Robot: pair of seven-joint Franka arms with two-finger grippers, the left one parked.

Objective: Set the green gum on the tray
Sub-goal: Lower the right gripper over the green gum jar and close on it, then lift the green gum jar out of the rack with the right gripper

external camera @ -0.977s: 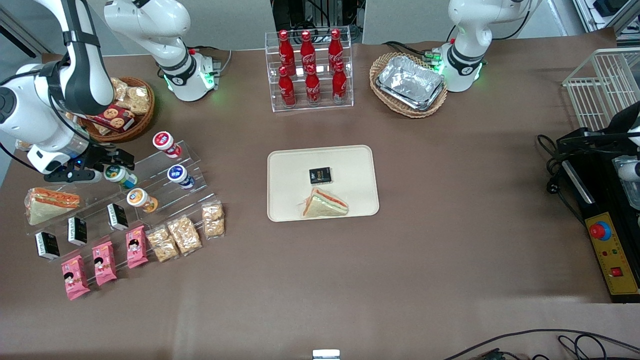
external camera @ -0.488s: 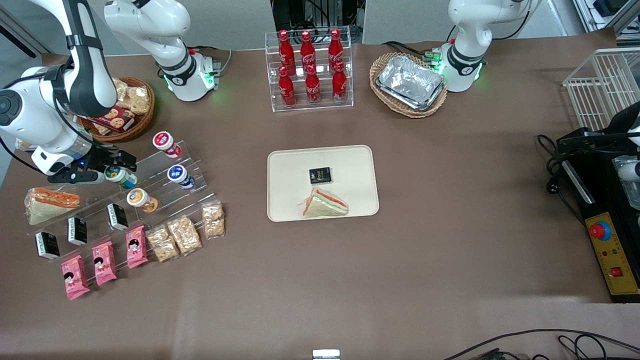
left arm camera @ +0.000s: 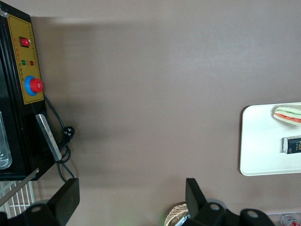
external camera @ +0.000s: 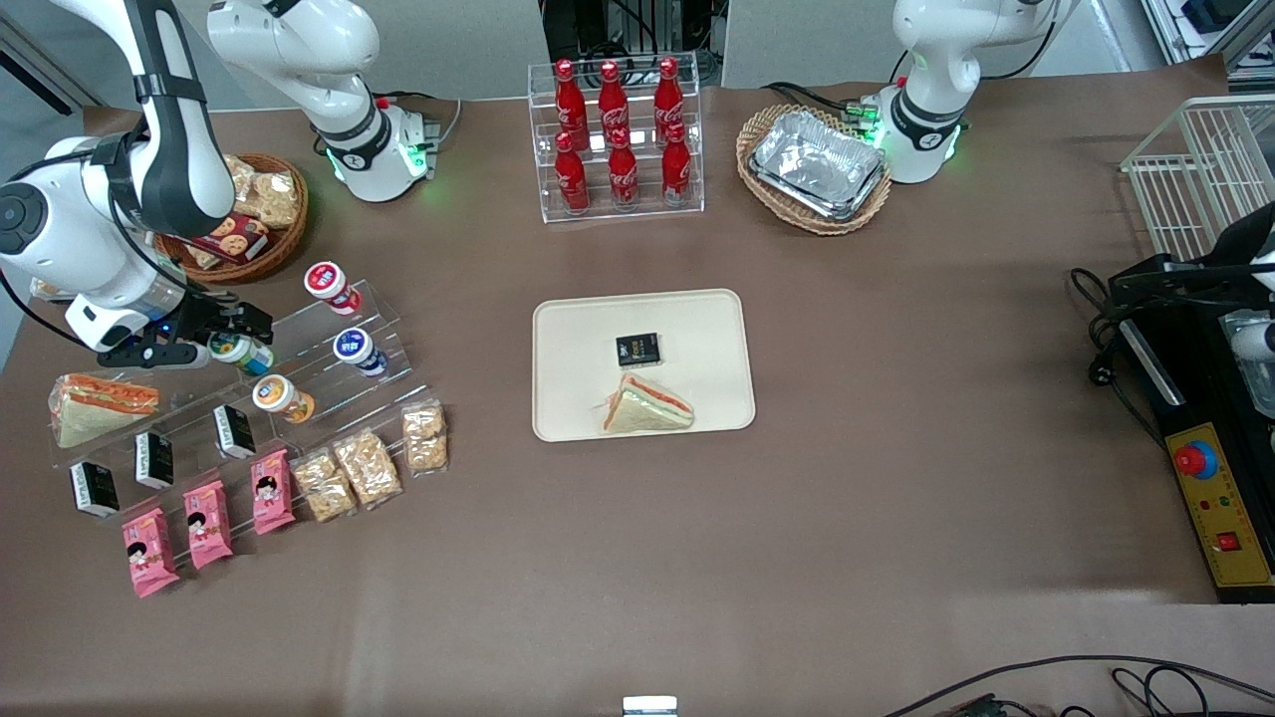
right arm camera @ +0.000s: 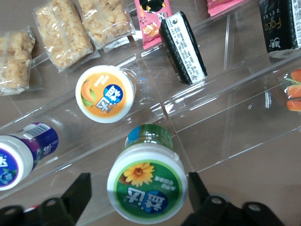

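The green gum needs to go on the beige tray (external camera: pixel 697 319), so my right gripper will next grab the gum by its white cap (external camera: pixel 226 347).
The green gum (external camera: pixel 237 351) lies on its side on a step of the clear acrylic stand (external camera: pixel 319 344), at the working arm's end of the table. Its green-and-white cap with a yellow flower (right arm camera: pixel 147 183) faces the wrist camera. My right gripper (external camera: pixel 214 337) is open, with one finger (right arm camera: pixel 79 190) on each side of the cap. One finger stands a little off the cap; the other finger (right arm camera: pixel 198 188) is very close to it. The beige tray (external camera: pixel 697 319) sits mid-table and holds a sandwich (external camera: pixel 647 408) and a black packet (external camera: pixel 637 349).
An orange-capped bottle (right arm camera: pixel 105 93) and a blue-capped bottle (right arm camera: pixel 19 157) lie on nearby steps, with a red-capped one (external camera: pixel 329 284) higher up. Black packets (right arm camera: pixel 182 47), pink packs (external camera: pixel 209 523), snack bags (external camera: pixel 367 466) and a wrapped sandwich (external camera: pixel 100 403) crowd the stand.
My gripper has moved a short way down onto the green gum, so its fingers now flank the cap. The gum has not moved.
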